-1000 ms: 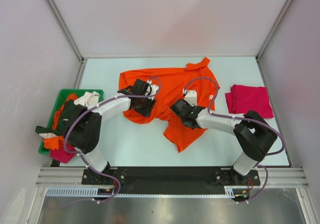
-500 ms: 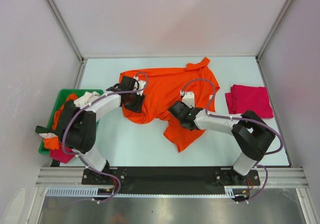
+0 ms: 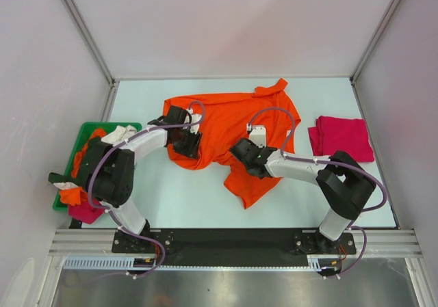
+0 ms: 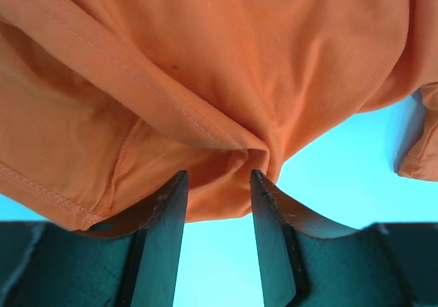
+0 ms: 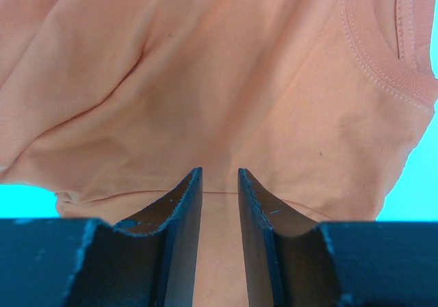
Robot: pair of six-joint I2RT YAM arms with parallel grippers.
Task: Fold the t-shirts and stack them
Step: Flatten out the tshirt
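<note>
My left gripper grabs the orange t-shirt [image 3: 233, 126] by the bunched fold at the t-shirt's near edge [image 3: 199, 160] next, to stretch it open for folding.
The bright orange t-shirt [image 3: 233, 126] lies crumpled and partly spread in the middle of the table. My left gripper [image 3: 189, 141] hovers at its lower left edge. In the left wrist view the left gripper [image 4: 216, 178] is open, with a bunched fold of the orange t-shirt [image 4: 226, 81] just beyond the fingertips and bare table between the fingers. My right gripper [image 3: 241, 151] sits low over the shirt's lower middle. In the right wrist view the right gripper [image 5: 219, 173] shows a narrow gap over flat orange cloth [image 5: 226, 68], with the collar [image 5: 383, 68] at the upper right. A folded magenta-red t-shirt [image 3: 340, 138] rests at the right.
A green plastic bin [image 3: 83, 130] at the left edge holds several bundled shirts, cream [image 3: 120, 135] on top, orange and magenta below. Grey walls enclose the table on three sides. The black rail with both arm bases runs along the near edge.
My left gripper has shifted left toward the shirt's left edge, then slightly back. My right gripper has crept a little left over the cloth. The shirt's outline is almost unchanged.
</note>
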